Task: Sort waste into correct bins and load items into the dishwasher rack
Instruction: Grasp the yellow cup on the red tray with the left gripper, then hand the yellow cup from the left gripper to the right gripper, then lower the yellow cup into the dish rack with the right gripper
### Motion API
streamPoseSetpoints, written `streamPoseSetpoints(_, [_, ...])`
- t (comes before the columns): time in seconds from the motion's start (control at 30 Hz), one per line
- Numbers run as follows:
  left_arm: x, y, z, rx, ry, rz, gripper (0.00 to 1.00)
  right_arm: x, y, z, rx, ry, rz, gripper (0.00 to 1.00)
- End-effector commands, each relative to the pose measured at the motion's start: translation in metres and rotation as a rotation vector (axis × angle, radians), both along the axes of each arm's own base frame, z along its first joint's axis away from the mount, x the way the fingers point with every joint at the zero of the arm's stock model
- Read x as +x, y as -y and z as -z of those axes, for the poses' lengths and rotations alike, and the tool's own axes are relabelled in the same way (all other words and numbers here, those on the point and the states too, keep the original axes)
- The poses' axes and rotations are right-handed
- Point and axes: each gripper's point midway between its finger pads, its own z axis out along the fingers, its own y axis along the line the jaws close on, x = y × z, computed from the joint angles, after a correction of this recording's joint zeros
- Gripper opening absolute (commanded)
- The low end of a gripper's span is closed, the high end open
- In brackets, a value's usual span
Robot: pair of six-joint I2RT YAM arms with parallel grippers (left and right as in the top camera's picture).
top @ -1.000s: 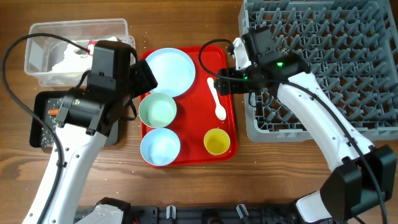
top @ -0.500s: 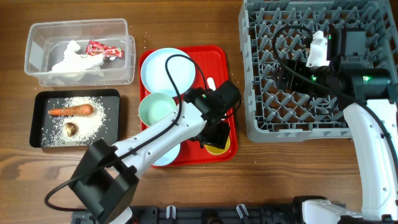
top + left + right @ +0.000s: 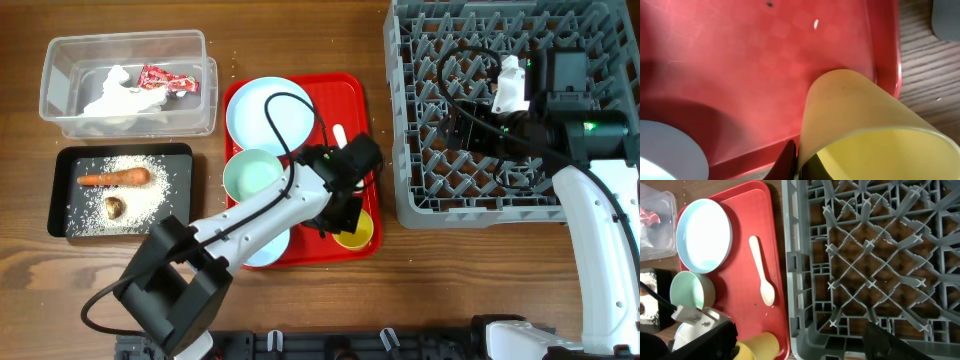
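I need to grab the yellow cup across its outer body next with my right gripper, clear of where the left gripper pinches the cup's rim. Then the cup can be loaded into the rack.
My left gripper is shut on the rim of the small yellow cup at the red tray's front right corner; the cup wall sits pinched between its fingers. On the tray also lie the light blue plate, a pale green bowl, a pale blue bowl partly under the arm, and the white spoon. My right gripper hovers open and empty over the grey dishwasher rack.
The clear tub at the back left holds a crumpled napkin and a red-and-white wrapper. The black tray below it carries a carrot stick, rice grains and a brown lump. The red tray lies beside the rack.
My left arm has come from beside the bins to the cup, and its jaws have closed on the rim. My right arm has gone from the tray's edge to above the rack.
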Motion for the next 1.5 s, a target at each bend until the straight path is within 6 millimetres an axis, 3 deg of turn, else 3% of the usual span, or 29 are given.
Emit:
streamPoseSetpoints(0.0, [0.016, -0.003, -0.025, -0.121, -0.012, -0.071, 0.04, 0.002, 0.002, -0.007, -0.018, 0.026, -0.008, 0.84])
streamPoseSetpoints(0.07, [0.03, -0.004, -0.052, -0.233, -0.004, -0.125, 0.04, 0.002, -0.001, -0.008, -0.003, 0.031, -0.017, 0.85])
streamPoseSetpoints(0.17, [0.06, -0.011, -0.114, -0.534, 0.034, -0.173, 0.04, 0.003, -0.033, -0.024, 0.144, 0.094, -0.167, 0.87])
streamPoseSetpoints(0.3, [0.099, -0.036, -0.201, -1.037, 0.076, -0.169, 0.04, 0.011, -0.085, -0.076, 0.43, 0.309, -0.447, 0.9])
streamPoseSetpoints(0.4, [0.104, -0.053, -0.261, -1.341, 0.138, 0.011, 0.04, 0.01, -0.113, -0.115, 0.614, 0.472, -0.663, 0.93])
streamPoseSetpoints(0.43, [0.103, -0.055, -0.267, -1.371, 0.148, 0.044, 0.04, 0.008, -0.12, -0.123, 0.657, 0.508, -0.725, 0.94])
streamPoseSetpoints(0.67, [0.095, -0.045, -0.277, -1.409, 0.161, 0.143, 0.04, -0.003, -0.178, -0.134, 0.763, 0.595, -0.989, 0.98])
streamPoseSetpoints(0.77, [0.095, -0.044, -0.277, -1.409, 0.16, 0.144, 0.04, -0.015, -0.193, -0.139, 0.79, 0.615, -1.064, 0.97])
streamPoseSetpoints(0.83, [0.095, -0.044, -0.277, -1.409, 0.161, 0.144, 0.04, -0.019, -0.199, -0.139, 0.798, 0.61, -1.083, 0.9])
streamPoseSetpoints(0.87, [0.095, -0.044, -0.277, -1.409, 0.161, 0.143, 0.04, -0.022, -0.202, -0.139, 0.803, 0.605, -1.094, 0.8])
streamPoseSetpoints(1.07, [0.096, -0.044, -0.277, -1.407, 0.169, 0.147, 0.05, -0.028, -0.209, -0.138, 0.813, 0.594, -1.114, 0.49])
streamPoseSetpoints(1.17, [0.097, -0.044, -0.276, -1.401, 0.173, 0.142, 0.43, -0.028, -0.209, -0.138, 0.812, 0.595, -1.113, 0.41])
streamPoseSetpoints(1.23, [0.099, -0.044, -0.275, -1.391, 0.181, 0.133, 0.56, -0.022, -0.203, -0.138, 0.811, 0.583, -1.082, 0.41])
streamPoseSetpoints(1.3, [0.104, -0.045, -0.271, -1.368, 0.199, 0.113, 0.59, -0.013, -0.189, -0.141, 0.804, 0.576, -1.023, 0.42])
streamPoseSetpoints(1.4, [0.128, -0.051, -0.245, -1.212, 0.27, -0.032, 0.68, 0.019, -0.135, -0.139, 0.677, 0.573, -0.755, 0.43])
streamPoseSetpoints(1.47, [0.147, -0.066, -0.213, -1.029, 0.313, -0.186, 0.72, 0.037, -0.083, -0.118, 0.493, 0.501, -0.46, 0.44])
